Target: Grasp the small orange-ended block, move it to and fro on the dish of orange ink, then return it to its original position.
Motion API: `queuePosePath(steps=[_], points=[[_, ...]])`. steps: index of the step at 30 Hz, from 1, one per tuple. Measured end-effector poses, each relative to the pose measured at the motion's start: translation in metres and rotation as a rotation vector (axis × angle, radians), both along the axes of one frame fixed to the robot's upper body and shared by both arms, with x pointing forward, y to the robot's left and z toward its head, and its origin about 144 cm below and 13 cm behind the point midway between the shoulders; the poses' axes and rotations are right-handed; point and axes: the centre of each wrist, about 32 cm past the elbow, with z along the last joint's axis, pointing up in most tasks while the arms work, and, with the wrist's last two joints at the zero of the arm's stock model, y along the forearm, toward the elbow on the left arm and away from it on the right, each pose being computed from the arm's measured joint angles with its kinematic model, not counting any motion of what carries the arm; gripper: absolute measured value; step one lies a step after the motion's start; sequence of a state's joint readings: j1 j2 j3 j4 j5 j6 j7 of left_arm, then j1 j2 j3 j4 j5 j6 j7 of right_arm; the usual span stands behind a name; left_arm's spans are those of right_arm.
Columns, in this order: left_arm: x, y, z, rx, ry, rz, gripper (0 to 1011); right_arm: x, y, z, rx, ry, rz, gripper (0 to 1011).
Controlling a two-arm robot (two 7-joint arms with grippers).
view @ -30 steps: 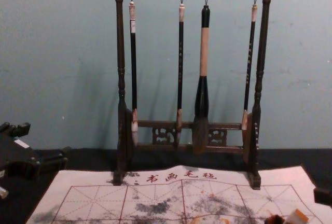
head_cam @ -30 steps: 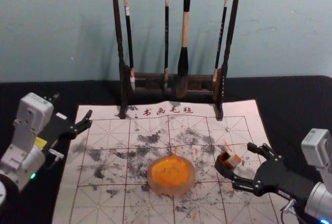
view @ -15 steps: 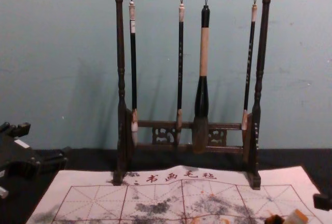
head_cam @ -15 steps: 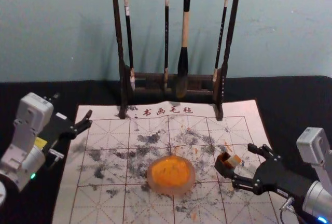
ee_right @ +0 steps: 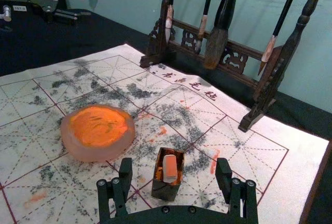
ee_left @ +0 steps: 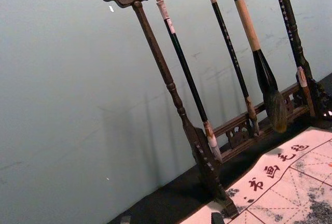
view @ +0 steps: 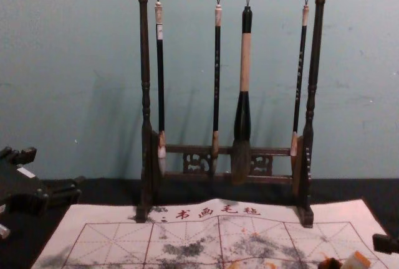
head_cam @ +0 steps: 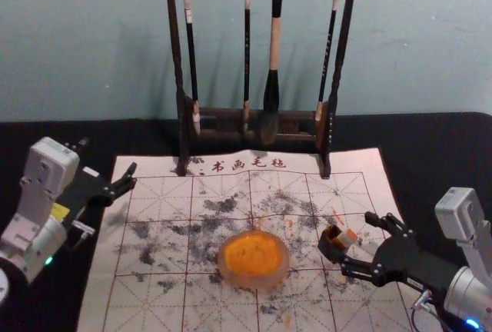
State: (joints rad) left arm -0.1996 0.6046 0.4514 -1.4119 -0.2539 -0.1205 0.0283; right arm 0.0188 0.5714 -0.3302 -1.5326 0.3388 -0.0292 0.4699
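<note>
The block's inked end has to rub on the dish of orange ink, so I should next grab the block by its pale end with my right gripper.
My right gripper is open at the right of the mat, fingertips either side of the holder. In the right wrist view the right gripper has the dark square holder between and just beyond its fingers, untouched as far as I can tell. The pale block with an orange end stands in that holder; in the head view the block leans slightly. The round dish of orange ink lies left of the holder. My left gripper is parked open over the mat's left edge.
A dark wooden rack with several hanging brushes stands behind, on the back edge of the white gridded mat. Black cloth covers the table around the mat.
The right wrist and its camera housing have shifted slightly left and up in the head view, while the right fingertips moved only a little. The left arm, block and dish have stayed put.
</note>
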Motion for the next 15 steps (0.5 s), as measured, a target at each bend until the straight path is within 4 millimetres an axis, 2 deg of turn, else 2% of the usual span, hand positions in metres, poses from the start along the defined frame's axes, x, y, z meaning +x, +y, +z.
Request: queuePosePath(steps=[15], points=[[0.0000,0.0000,0.0000,0.000,0.000,0.000,1001,0.0001,-0.0002,-0.0002,0.000,0.001,-0.002,1000]])
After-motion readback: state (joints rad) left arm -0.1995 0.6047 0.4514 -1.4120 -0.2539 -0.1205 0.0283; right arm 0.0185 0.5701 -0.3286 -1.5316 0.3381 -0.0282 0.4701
